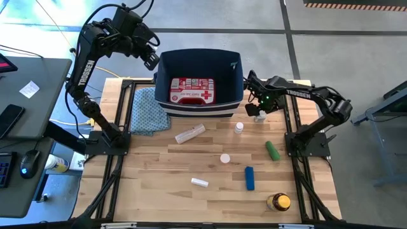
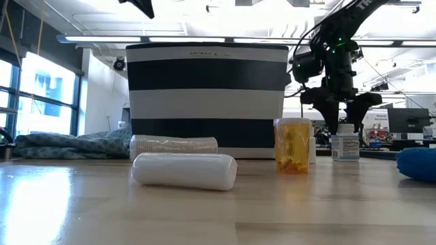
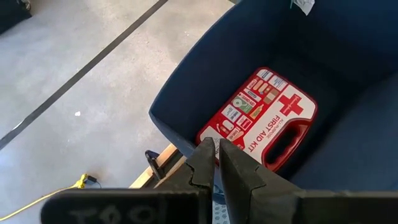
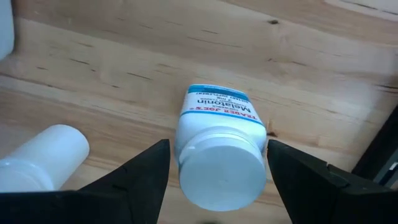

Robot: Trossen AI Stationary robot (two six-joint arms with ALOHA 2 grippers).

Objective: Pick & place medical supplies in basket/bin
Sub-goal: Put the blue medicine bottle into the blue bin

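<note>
I should close my right gripper on the bottle now: my fingers are beside the white bottle's cap (image 4: 221,168), so they would hold the bottle.
The navy bin (image 1: 166,70) stands at the table's far middle, and the red first-aid kit (image 1: 192,90) lies flat on its floor. My left gripper (image 3: 217,155) hangs shut and empty above the bin's left rim (image 1: 151,60). Right of the bin, my right gripper (image 4: 217,180) points down, open, over an upright white bottle (image 4: 217,149). One finger stands on each side of the bottle's cap (image 2: 345,129); I see no touch. More supplies lie loose on the table: a white roll (image 1: 189,134), a small white bottle (image 1: 238,127), a green cylinder (image 1: 272,150), a blue cylinder (image 1: 250,178) and an amber bottle (image 1: 278,202).
A blue-green patterned cloth (image 1: 147,109) lies left of the bin. An upright orange pill bottle with a white cap (image 1: 224,158) stands, and a small white roll (image 1: 200,182) lies, on the bare wood at the table's middle and near side. A desk with a mouse (image 1: 27,164) stands beyond the left edge.
</note>
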